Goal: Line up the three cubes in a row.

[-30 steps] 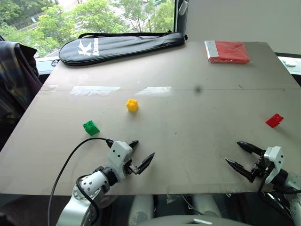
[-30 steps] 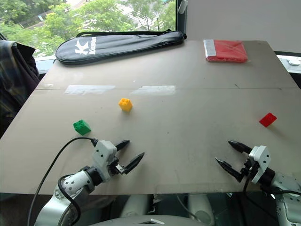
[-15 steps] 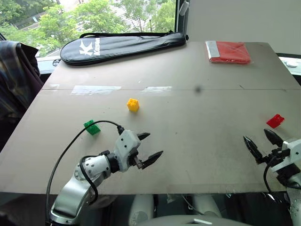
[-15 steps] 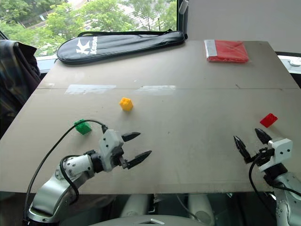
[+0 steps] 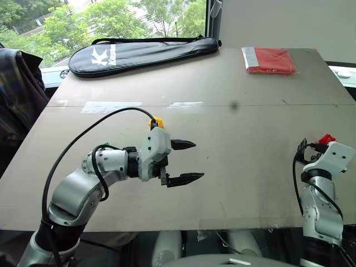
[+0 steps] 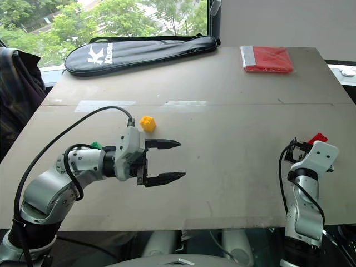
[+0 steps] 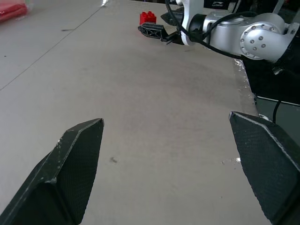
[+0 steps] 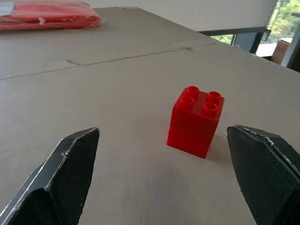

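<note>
The right gripper should move toward the cube before it closes on it. The red cube (image 5: 326, 139) is beyond the right gripper's fingers, so they would miss the cube if they closed now.
The yellow cube (image 6: 147, 123) sits mid-table, just behind my left gripper's body. Of the green cube (image 6: 95, 145) a sliver peeks out behind my left forearm. The red cube (image 8: 196, 122) stands upright, studs up, near the table's right edge (image 5: 347, 183). My left gripper (image 5: 189, 161) hovers open above the table's front middle, pointing right with nothing between its fingers. My right gripper (image 8: 162, 128) is open and level, pointing at the red cube, which stands just beyond and slightly right of the gap between the fingertips, untouched. The left wrist view shows the red cube (image 7: 147, 18) with the right gripper (image 7: 157, 32) beside it.
A black racket bag (image 5: 144, 53) lies along the far left edge. A flat red folded packet (image 5: 268, 60) rests at the far right corner. A plaid garment (image 5: 16, 89) hangs beyond the table's left side. Shiny tape strips (image 5: 111, 105) cross the table's middle seam.
My left arm rose and swung right, its gripper now pointing right and its forearm covering most of the green cube. My right gripper turned from pointing left to pointing at the red cube. Both stayed open.
</note>
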`<state>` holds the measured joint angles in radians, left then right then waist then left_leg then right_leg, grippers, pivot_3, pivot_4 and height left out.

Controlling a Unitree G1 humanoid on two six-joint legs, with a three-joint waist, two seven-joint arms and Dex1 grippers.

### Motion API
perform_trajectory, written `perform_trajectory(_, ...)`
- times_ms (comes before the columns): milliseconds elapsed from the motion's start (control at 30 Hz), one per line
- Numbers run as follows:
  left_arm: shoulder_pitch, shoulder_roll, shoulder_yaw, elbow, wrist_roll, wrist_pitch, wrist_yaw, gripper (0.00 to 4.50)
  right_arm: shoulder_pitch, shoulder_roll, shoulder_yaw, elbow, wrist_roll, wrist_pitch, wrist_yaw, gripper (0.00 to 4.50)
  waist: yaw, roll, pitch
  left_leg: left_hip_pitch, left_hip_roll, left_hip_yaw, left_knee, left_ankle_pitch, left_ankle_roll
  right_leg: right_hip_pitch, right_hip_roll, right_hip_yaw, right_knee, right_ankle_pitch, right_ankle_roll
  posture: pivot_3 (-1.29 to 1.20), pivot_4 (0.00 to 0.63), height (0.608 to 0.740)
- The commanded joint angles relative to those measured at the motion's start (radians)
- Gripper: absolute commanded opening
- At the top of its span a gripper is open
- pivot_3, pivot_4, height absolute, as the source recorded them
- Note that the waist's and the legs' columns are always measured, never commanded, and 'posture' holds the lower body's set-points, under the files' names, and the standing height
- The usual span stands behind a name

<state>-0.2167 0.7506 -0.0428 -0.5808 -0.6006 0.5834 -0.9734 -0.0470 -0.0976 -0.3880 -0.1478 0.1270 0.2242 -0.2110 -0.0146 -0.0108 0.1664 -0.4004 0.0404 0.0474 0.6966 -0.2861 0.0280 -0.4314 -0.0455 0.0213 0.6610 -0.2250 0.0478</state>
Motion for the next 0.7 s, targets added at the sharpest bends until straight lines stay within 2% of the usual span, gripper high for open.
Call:
perform_trajectory(33,-0.023,0.002,0.02,-0.057,-0.038,0.007,0.008,4.39,-0.071,-0.018,-0.057,0.079,-0.007,-0.031,-0.064,4.5,-0.001,0.0,0.0,0.0,0.0,0.0,0.0,0.0,0.0,0.0,0.0,0.0,0.0,0.0,0.0,0.0,0.15,0.708)
perform_trajectory(267,-0.03,0.008,0.02,-0.086,-0.054,0.016,0.022,4.39,-0.177,-0.052,-0.075,0.252,-0.009,-0.104,-0.083,4.5,-0.005,0.0,0.0,0.0,0.0,0.0,0.0,0.0,0.0,0.0,0.001,0.001,0.001,0.0,0.0,0.0,0.15,0.708)
perform_trajectory(533,-0.01,0.017,0.021,-0.072,-0.032,-0.009,0.013,4.39,-0.221,-0.074,-0.063,0.347,-0.021,-0.153,-0.1,4.5,-0.005,0.0,0.0,0.0,0.0,0.0,0.0,0.0,0.0,0.0,0.001,0.001,0.001,0.0,0.0,0.0,0.15,0.708)
perform_trajectory(633,-0.001,0.019,0.019,-0.071,-0.021,-0.02,0.013,4.5,-0.228,-0.079,-0.062,0.368,-0.03,-0.158,-0.114,3.73,-0.006,0.0,0.0,0.001,0.0,0.0,0.0,0.0,0.0,0.0,0.001,0.001,0.001,0.0,0.0,0.0,0.15,0.708)
perform_trajectory(700,0.003,0.019,0.019,-0.073,-0.02,-0.024,0.015,4.5,-0.233,-0.077,-0.065,0.376,-0.026,-0.162,-0.121,2.89,-0.006,0.0,0.0,0.001,0.0,0.0,0.0,0.0,0.0,0.0,0.001,0.001,0.001,0.0,0.0,0.0,0.15,0.708)
